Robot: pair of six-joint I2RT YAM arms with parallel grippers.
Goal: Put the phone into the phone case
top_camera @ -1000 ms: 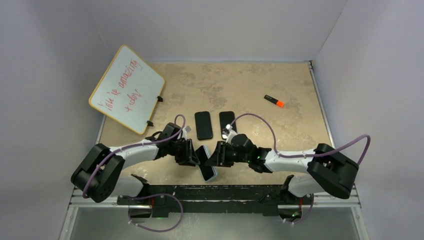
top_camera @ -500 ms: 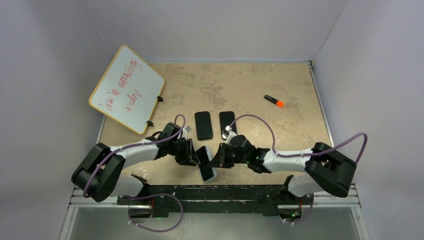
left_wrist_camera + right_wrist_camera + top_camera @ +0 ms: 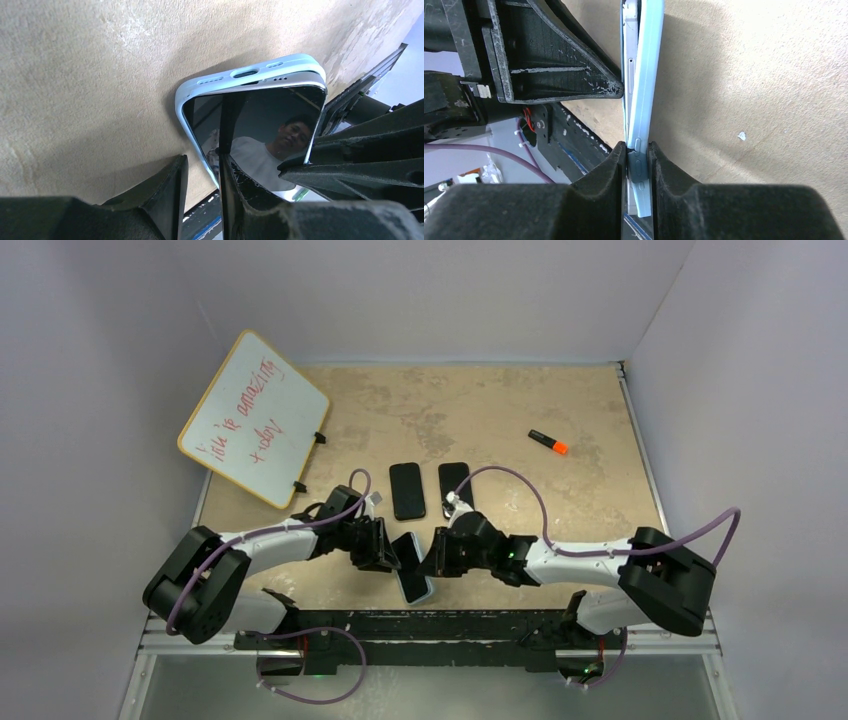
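Observation:
My right gripper would raise the phone (image 3: 413, 586) and its pale blue case if I lifted it now, because it is pinching both at the phone's side buttons.
A black-screened phone (image 3: 411, 570) in a pale blue phone case (image 3: 426, 590) is held just above the table near its front edge, between both grippers. My left gripper (image 3: 386, 552) is part open on its left long edge. In the left wrist view, one of that gripper's (image 3: 202, 161) fingers lies on the glossy phone screen (image 3: 260, 125) and the other behind the case (image 3: 250, 70). My right gripper (image 3: 438, 558) is shut on the opposite edge. Seen from the right wrist, that gripper (image 3: 638, 150) pinches the phone (image 3: 628, 65) and the case (image 3: 650, 60) together at the side buttons.
Two more dark phones (image 3: 407, 490) (image 3: 453, 484) lie flat just beyond the grippers. A whiteboard (image 3: 255, 418) with red writing leans at the back left. An orange-and-black marker (image 3: 548, 442) lies at the back right. The black frame rail (image 3: 430, 625) runs just in front of the held phone.
The right gripper has narrowed from a wider stance onto the phone and case edge and shifted slightly left. The left gripper has kept its hold and place.

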